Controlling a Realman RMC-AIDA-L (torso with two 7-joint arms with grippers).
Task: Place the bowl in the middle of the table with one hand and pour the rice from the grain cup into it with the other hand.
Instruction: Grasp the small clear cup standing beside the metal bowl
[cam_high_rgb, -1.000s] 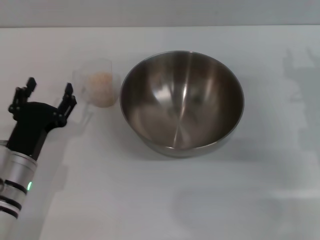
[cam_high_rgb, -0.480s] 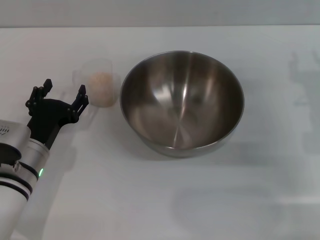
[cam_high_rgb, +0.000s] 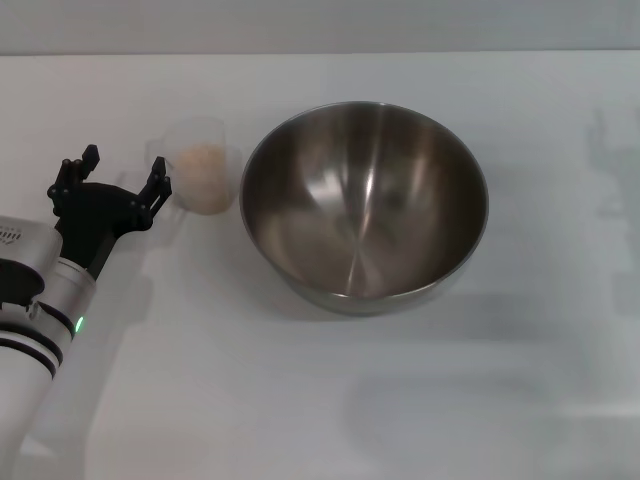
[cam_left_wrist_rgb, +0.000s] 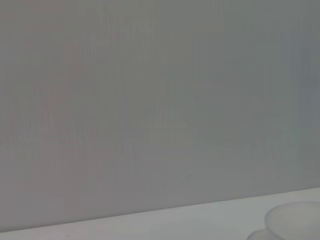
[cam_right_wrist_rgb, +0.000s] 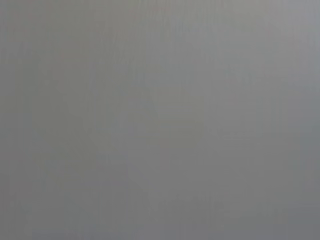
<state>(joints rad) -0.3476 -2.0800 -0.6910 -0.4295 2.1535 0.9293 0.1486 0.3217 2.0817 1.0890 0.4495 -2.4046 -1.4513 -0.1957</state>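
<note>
My left gripper's fingers stop short of the grain cup's side handle, so it is too early to close. It shifts toward the grain cup, then closes.
The large steel bowl (cam_high_rgb: 364, 205) stands empty near the middle of the white table (cam_high_rgb: 300, 400). The clear grain cup (cam_high_rgb: 199, 165) stands just left of it, holding a heap of pale rice (cam_high_rgb: 203, 170). My left gripper (cam_high_rgb: 125, 172) is open, just left of the cup, with its right finger close to the cup's side handle. It holds nothing. The cup's rim shows at the edge of the left wrist view (cam_left_wrist_rgb: 295, 220). My right gripper is out of view.
The table's far edge (cam_high_rgb: 320, 53) runs along the back. Only a plain grey wall shows in the right wrist view.
My left gripper has moved slightly forward and right toward the cup, from just left of it to beside its handle. The bowl and cup have not moved.
</note>
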